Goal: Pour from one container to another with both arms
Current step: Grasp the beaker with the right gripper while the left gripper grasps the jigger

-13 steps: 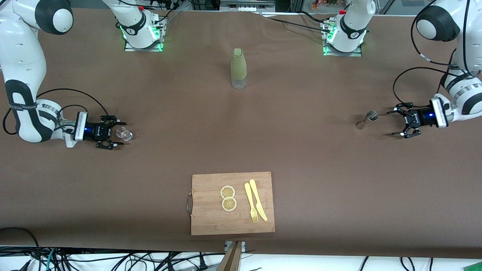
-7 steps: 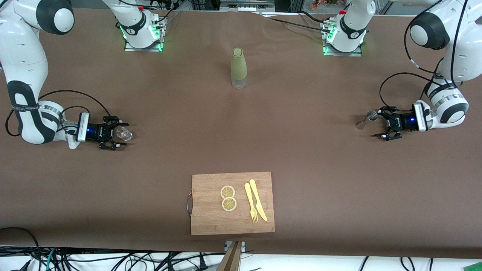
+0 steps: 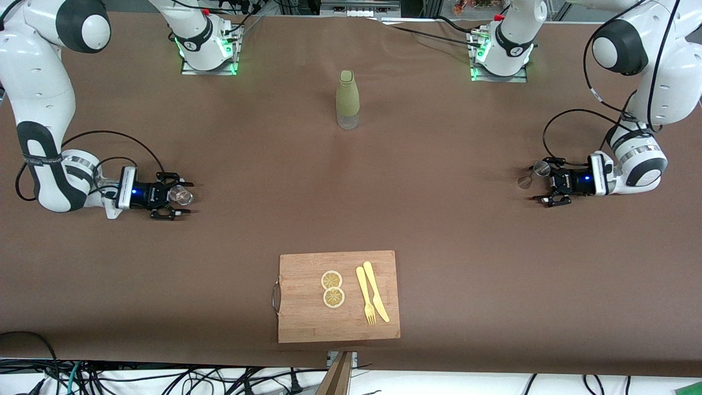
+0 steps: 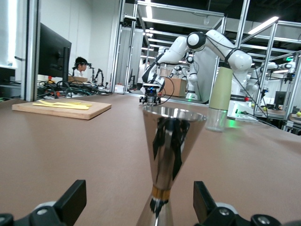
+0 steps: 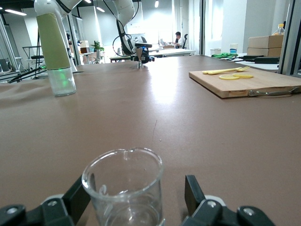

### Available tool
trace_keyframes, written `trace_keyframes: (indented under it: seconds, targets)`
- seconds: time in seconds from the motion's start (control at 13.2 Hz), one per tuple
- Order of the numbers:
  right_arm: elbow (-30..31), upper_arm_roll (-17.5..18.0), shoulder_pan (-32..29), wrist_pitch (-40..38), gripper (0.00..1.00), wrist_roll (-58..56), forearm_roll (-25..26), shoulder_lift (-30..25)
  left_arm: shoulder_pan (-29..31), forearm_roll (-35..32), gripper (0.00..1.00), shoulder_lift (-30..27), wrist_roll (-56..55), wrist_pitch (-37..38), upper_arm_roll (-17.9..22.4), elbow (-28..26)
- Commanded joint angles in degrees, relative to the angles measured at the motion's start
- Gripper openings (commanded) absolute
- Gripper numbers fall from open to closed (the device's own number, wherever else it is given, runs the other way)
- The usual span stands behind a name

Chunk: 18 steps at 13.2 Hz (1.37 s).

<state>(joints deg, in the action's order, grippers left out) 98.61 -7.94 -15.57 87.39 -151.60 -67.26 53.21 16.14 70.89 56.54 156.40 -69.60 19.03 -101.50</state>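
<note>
The left gripper should grab the silvery jigger (image 4: 170, 141) by its narrow middle (image 4: 161, 193) to keep it steady for the pouring.
The clear glass tumbler (image 3: 181, 195) stands on the table toward the right arm's end. My right gripper (image 3: 185, 197) is low at the table and open, its fingers either side of the tumbler (image 5: 124, 188); one finger (image 5: 77, 197) sits close against the glass, the other (image 5: 193, 193) stands apart. The silvery jigger (image 3: 535, 174) stands upright toward the left arm's end. My left gripper (image 3: 544, 182) is open and straddles the jigger (image 4: 171, 150), with gaps between it and both fingers (image 4: 70, 202).
A tall green-sleeved bottle (image 3: 347, 100) stands mid-table near the bases. A wooden cutting board (image 3: 307, 318) lies near the front edge with two lemon slices (image 3: 332, 288) and a yellow fork and knife (image 3: 372, 299).
The left gripper has moved in toward the jigger and now has it between its open fingers. The right gripper has edged forward around the tumbler.
</note>
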Motion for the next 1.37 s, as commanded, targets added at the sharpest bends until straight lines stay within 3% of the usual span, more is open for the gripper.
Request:
trace_keyframes:
  seconds: [0.0, 0.08, 0.15, 0.46, 0.76, 0.99, 1.06, 1.21, 1.29]
  targets:
    - [-1.31, 0.20, 0.02, -0.38, 0.59, -0.63, -0.94, 1.11, -0.58, -2.68, 1.00, 0.50, 5.84, 1.65, 0.57, 0.60]
    - [-1.31, 0.20, -0.07, -0.38, 0.37, -0.45, -0.94, 1.11, -0.67, -2.78, 1.00, 0.50, 5.84, 2.09, 0.57, 0.60]
    - [-1.31, 0.20, -0.07, -0.38, 0.26, -0.10, -1.03, 1.19, -0.58, -2.87, 1.00, 0.50, 5.84, 2.27, 0.57, 0.52]
    - [-1.49, 0.20, -0.07, -0.64, 0.13, 0.95, -1.12, 1.11, -0.58, -5.41, 0.99, 0.50, 6.19, 3.59, 0.83, 0.52]
    - [-3.33, 1.52, 0.02, -0.82, 0.12, 6.12, -1.12, 0.93, -0.58, -5.41, 0.91, 0.50, 6.28, 3.59, 1.19, 0.60]
    - [-4.39, 4.33, 0.10, -0.21, 0.12, 9.99, -1.12, 0.67, -0.50, -5.41, 0.75, 0.50, 6.37, 3.59, 1.27, 0.60]
    - [-5.00, 5.99, 0.10, 0.23, 0.12, 11.31, -1.12, 0.58, -0.50, -5.41, 0.63, 0.50, 6.37, 3.59, 1.53, 0.60]
    - [-6.75, 7.93, 0.63, 1.55, 0.12, 14.30, -1.12, 0.58, -0.41, -5.41, 0.61, 0.50, 6.37, 3.68, 1.80, 0.60]
    - [-7.63, 8.90, 1.15, 1.64, 0.12, 16.31, -1.03, 0.58, -0.50, -5.41, 0.55, 0.50, 6.37, 3.59, 2.15, 0.60]
